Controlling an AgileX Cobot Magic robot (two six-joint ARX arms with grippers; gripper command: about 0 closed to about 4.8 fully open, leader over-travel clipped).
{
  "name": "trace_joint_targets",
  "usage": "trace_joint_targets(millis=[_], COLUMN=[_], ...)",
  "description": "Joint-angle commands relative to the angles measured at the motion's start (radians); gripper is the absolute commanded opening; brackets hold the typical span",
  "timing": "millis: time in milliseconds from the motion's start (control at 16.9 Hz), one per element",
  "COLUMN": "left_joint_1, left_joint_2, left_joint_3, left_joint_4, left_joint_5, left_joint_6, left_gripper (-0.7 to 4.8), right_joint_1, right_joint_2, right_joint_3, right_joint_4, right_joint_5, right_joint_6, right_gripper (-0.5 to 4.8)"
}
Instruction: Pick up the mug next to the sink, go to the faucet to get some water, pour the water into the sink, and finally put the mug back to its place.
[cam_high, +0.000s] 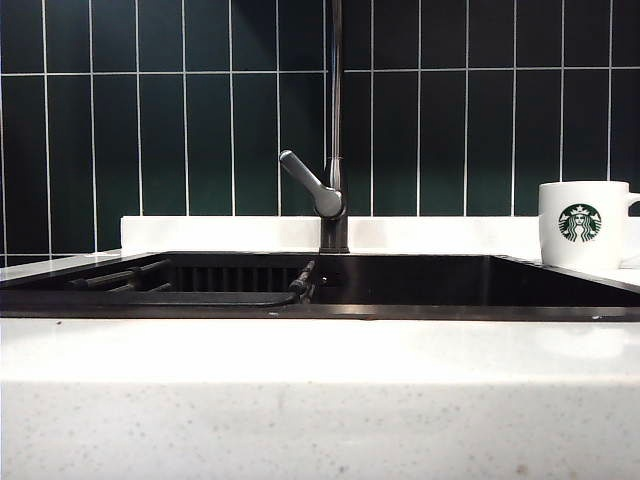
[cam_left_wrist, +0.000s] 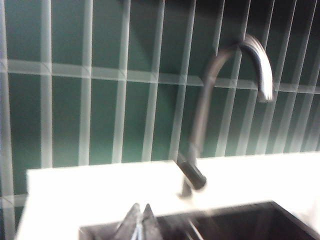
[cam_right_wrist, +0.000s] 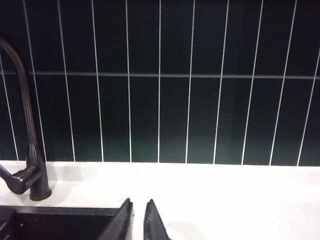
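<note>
I should grab the mug (cam_high: 580, 225) by its handle (cam_high: 634, 228) next with my right gripper. Then the mug can carry water from the faucet and pour it into the sink.
The white mug (cam_high: 580, 225) with its green round logo stands upright on the counter at the right end of the sink (cam_high: 450, 280), its handle turned to the right. The dark faucet (cam_high: 335, 130) rises behind the basin's middle, with its lever (cam_high: 310, 183) angled up to the left. Neither arm shows in the exterior view. In the left wrist view my left gripper (cam_left_wrist: 141, 207) is shut and empty, facing the faucet (cam_left_wrist: 200, 125) over the sink (cam_left_wrist: 240, 222); that view is blurred. My right gripper (cam_right_wrist: 139, 204) stands slightly open with nothing between its fingers, over the sink's corner (cam_right_wrist: 55, 225), with the faucet (cam_right_wrist: 30, 145) off to one side. No wrist view shows the mug.
A dark rack (cam_high: 200, 285) lies in the left part of the basin. A dark green tiled wall (cam_high: 150, 130) rises behind a low white ledge (cam_high: 220, 232). The white speckled counter (cam_high: 320, 390) runs along the front.
</note>
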Motion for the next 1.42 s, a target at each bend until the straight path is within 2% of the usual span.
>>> trace_joint_targets(millis=[59,119,237,356,415,533,593,948,1126,1245,1422], left_joint_1=[-0.067,-0.066,-0.066,-0.066,-0.066,-0.066,-0.066,-0.061,-0.06,-0.061,-0.06], left_joint_2=[0.057,0.092,0.204,0.332,0.414,0.546,0.628,0.824,0.936,1.034,1.118], left_joint_3=[0.025,0.052,0.117,0.178,0.217,0.283,0.315,0.356,0.419,0.499,0.545], left_joint_4=[0.004,0.006,0.013,0.03,0.029,0.044,0.093,0.267,0.275,0.275,0.323], left_joint_5=[-0.007,-0.009,0.013,0.08,0.13,0.178,0.199,0.199,0.22,0.221,0.221], left_joint_6=[0.106,0.119,0.212,0.262,0.269,0.286,0.285,0.286,0.286,0.286,0.286], left_gripper=[0.84,0.84,0.85,0.85,0.85,0.85,0.85,0.95,1.16,1.23,1.23], right_joint_1=[-0.001,-0.001,-0.001,-0.001,-0.002,-0.002,-0.002,-0.003,-0.003,-0.008,-0.048], right_joint_2=[0.007,0.026,0.107,0.193,0.248,0.331,0.397,0.693,0.742,0.78,0.897], right_joint_3=[0.007,0.01,0.039,0.088,0.11,0.113,0.108,0.01,-0.073,-0.137,-0.154], right_joint_4=[0.002,0.0,-0.033,-0.066,-0.086,-0.082,-0.064,0.202,0.304,0.433,0.583], right_joint_5=[0.004,0.005,0.004,0.006,0.04,0.117,0.177,0.175,0.187,0.209,0.19], right_joint_6=[-0.003,-0.01,-0.04,-0.039,-0.036,-0.036,-0.033,-0.021,-0.021,-0.019,0.075], right_gripper=[1.54,1.54,1.54,1.59,1.6,2.57,2.75,2.74,2.75,2.75,2.75])
